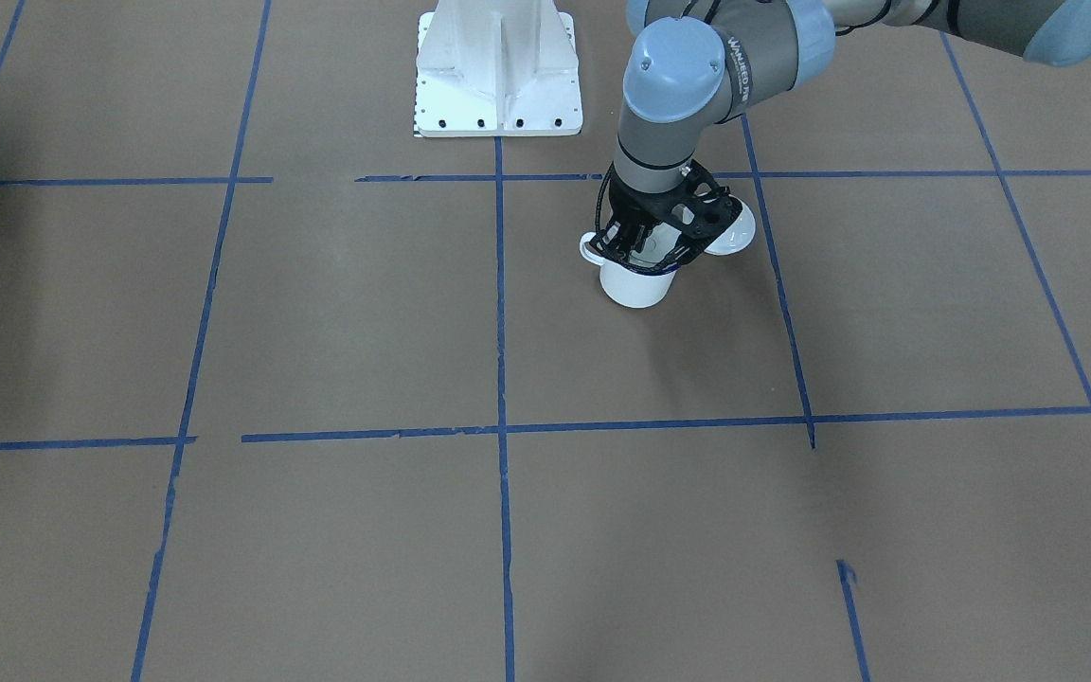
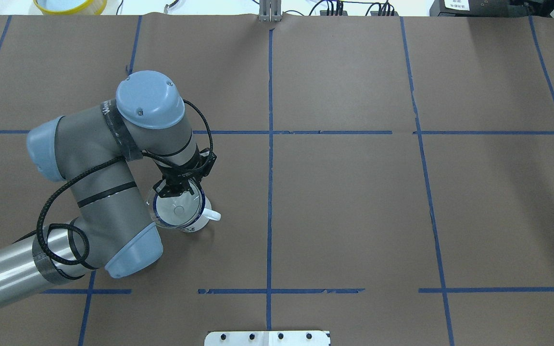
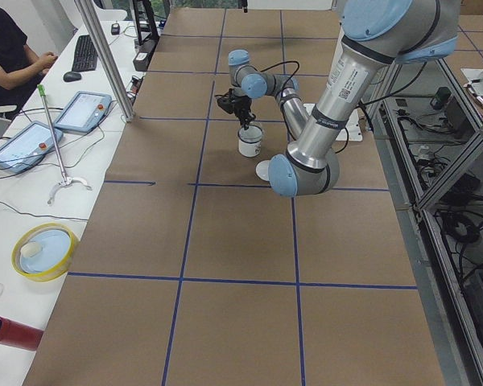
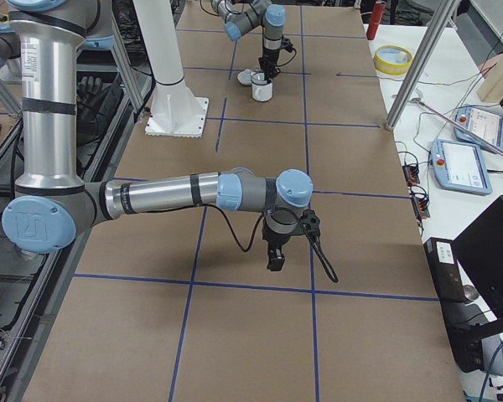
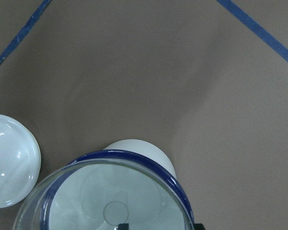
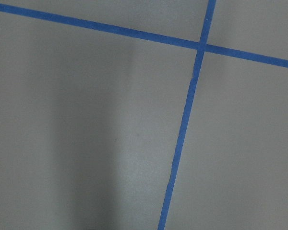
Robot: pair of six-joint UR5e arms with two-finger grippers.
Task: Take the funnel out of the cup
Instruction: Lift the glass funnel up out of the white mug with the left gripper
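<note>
My left gripper picks up the funnel by its wide clear rim [image 5: 184, 215] next, since the cup's blue rim closes around the funnel's lower part.
The white cup [image 2: 199, 222] with a dark blue rim stands on the brown paper left of the table's middle, its handle pointing toward the centre. The clear funnel [image 2: 173, 210] sits in its mouth, its wide rim standing above the blue rim. My left gripper [image 2: 179, 191] points down over the far edge of the funnel. In the left wrist view its two fingertips [image 5: 123, 225] stand apart, either side of the rim of the funnel [image 5: 105, 196] and the cup [image 5: 134, 146]. My right gripper [image 4: 275, 258] hangs over bare paper far from the cup; I cannot tell whether it is open or shut.
A white domed lid [image 1: 733, 235] lies on the paper right beside the cup, also seen in the left wrist view [image 5: 9, 167]. The white robot base [image 1: 498, 71] stands behind. Blue tape lines cross the brown paper.
</note>
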